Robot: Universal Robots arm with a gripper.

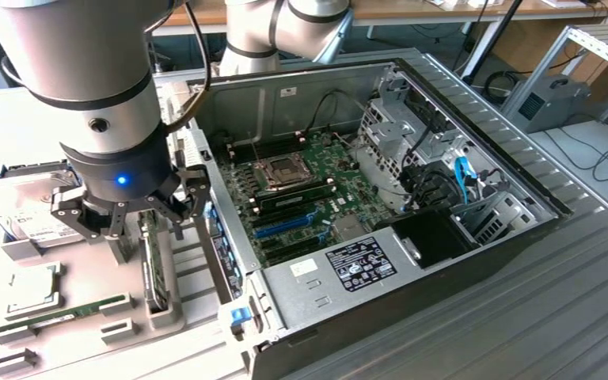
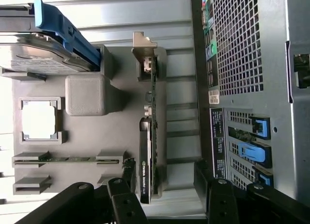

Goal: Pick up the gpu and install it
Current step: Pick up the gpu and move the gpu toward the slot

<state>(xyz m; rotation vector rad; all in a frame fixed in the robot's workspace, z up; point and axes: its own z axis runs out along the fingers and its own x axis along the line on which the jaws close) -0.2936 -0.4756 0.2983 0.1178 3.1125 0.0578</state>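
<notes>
My fingers are above the GPU's top edge (image 2: 147, 154), over the grey holder tray, so my gripper should come down before closing.
The gpu (image 1: 156, 273) stands on edge in a slot of the grey holder tray (image 1: 177, 321), just outside the open computer case (image 1: 389, 198). In the wrist view the gpu (image 2: 149, 137) is a thin green board with a black fan side and a silver end bracket (image 2: 144, 50). My gripper (image 1: 130, 226) hovers directly above it, open and holding nothing. In the wrist view the gripper (image 2: 164, 180) has its black fingers either side of the card's near end. The card is closer to one finger (image 2: 127, 178) than to the other.
The tray (image 2: 114, 137) also carries a hard drive (image 1: 19, 210), a square processor chip (image 2: 38, 118), a narrow memory stick (image 2: 68, 159) and a grey block (image 2: 85, 94). The case's perforated rear panel (image 2: 252, 88) rises close beside the gpu. Blue card slots (image 1: 283, 226) show on the motherboard.
</notes>
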